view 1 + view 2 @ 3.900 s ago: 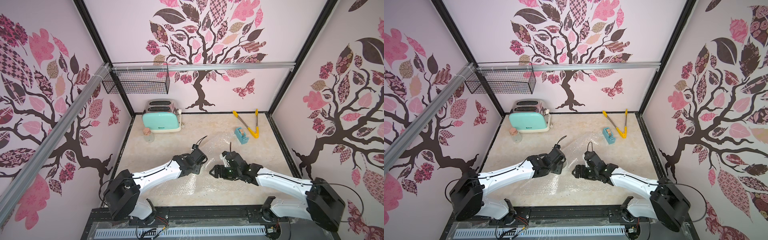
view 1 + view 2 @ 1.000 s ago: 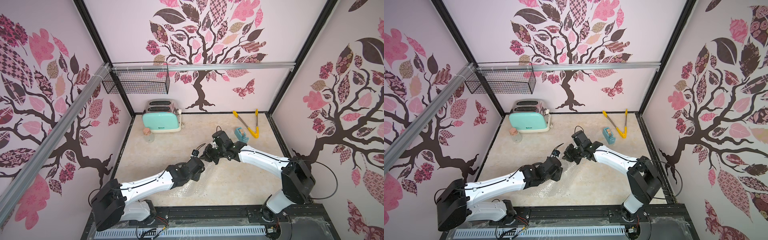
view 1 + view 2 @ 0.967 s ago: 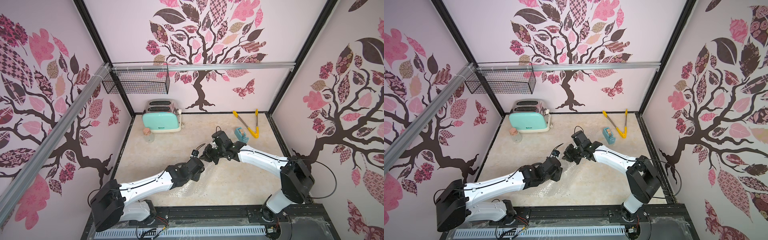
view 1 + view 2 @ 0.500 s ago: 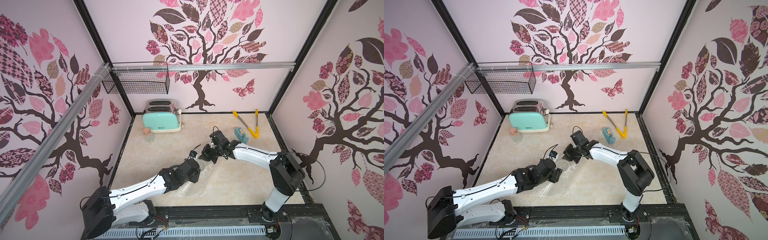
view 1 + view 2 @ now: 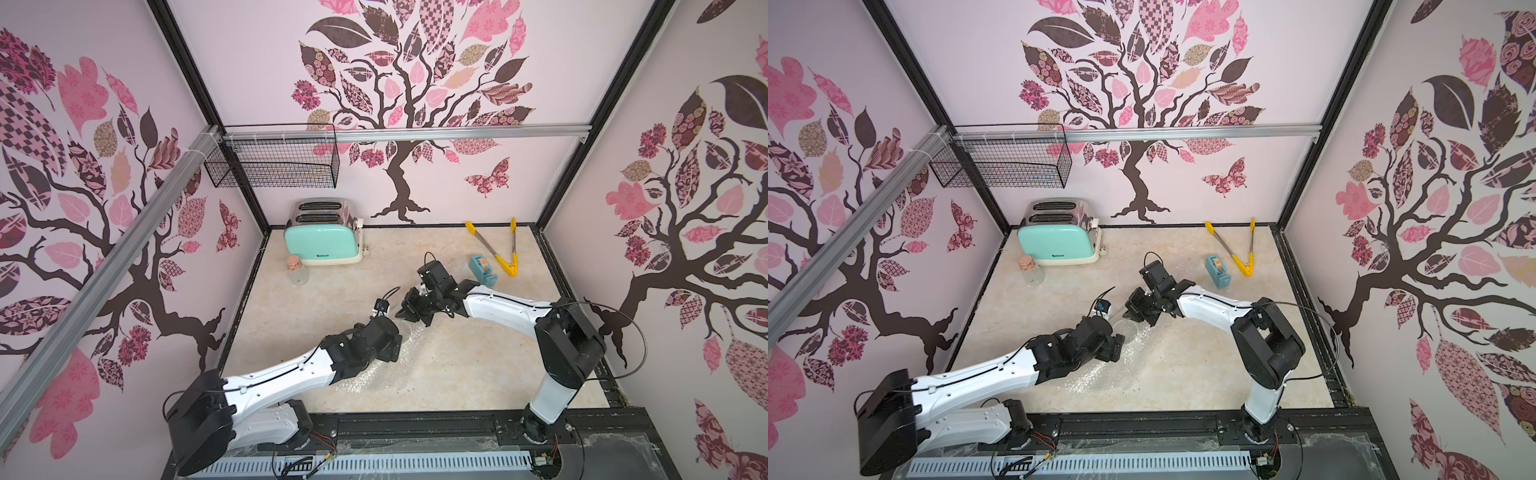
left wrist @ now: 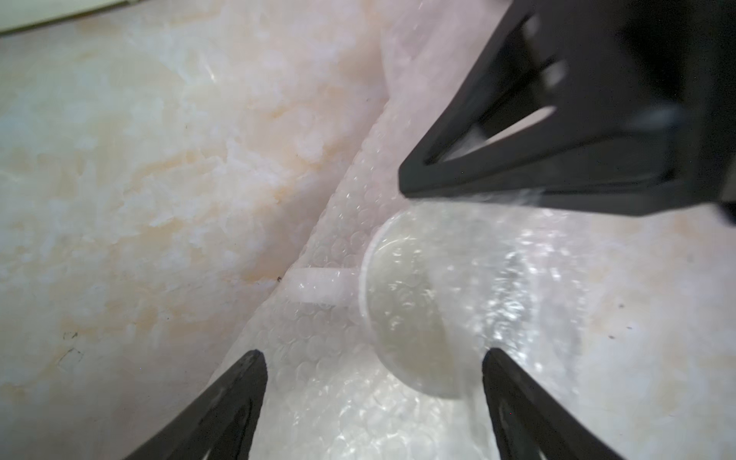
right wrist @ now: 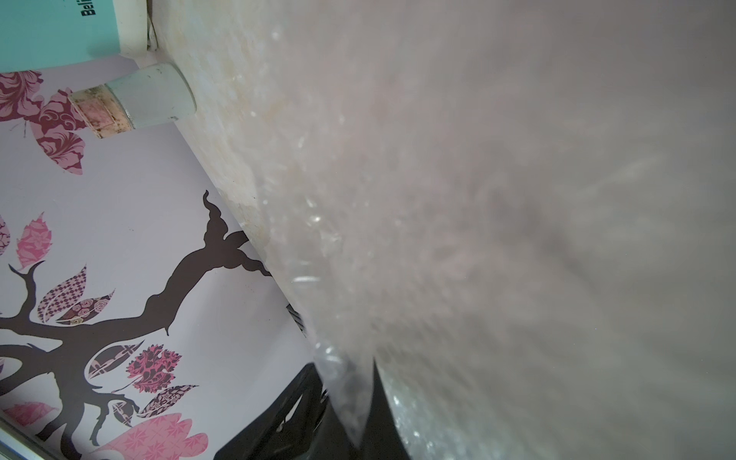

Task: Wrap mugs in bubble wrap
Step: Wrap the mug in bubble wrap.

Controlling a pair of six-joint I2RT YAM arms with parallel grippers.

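I should open my right gripper now: the raised edge of bubble wrap [image 5: 374,378] goes across the mug's rim and the handle side is free, so the bubble wrap's edge would lie partly over the mug.
The mug [image 6: 410,318] is small, clear and round, and it stands upright under the bubble wrap [image 6: 338,398], handle [image 6: 318,284] pointing sideways. A pale circle in a top view marks the mug [image 5: 1126,329]. My left gripper [image 6: 372,358] is open, its black fingertips wide apart just short of the mug and holding nothing. In both top views it hovers over the wrap [image 5: 374,378]. My right gripper [image 7: 350,398] is shut on a raised edge of the bubble wrap, which blurs most of its own view. Seen from above, the right gripper [image 5: 409,311] is just behind the left one [image 5: 388,343].
A mint toaster [image 5: 322,245] and a corked glass bottle [image 5: 297,272] stand at the back left. A blue tape dispenser [image 5: 483,269] and yellow-tipped tongs [image 5: 494,247] lie at the back right. A wire basket [image 5: 274,166] hangs on the back wall.
My left jaws have opened wider and the left arm has drawn slightly toward the front. My right gripper has moved slightly left, and has closed on the wrap.
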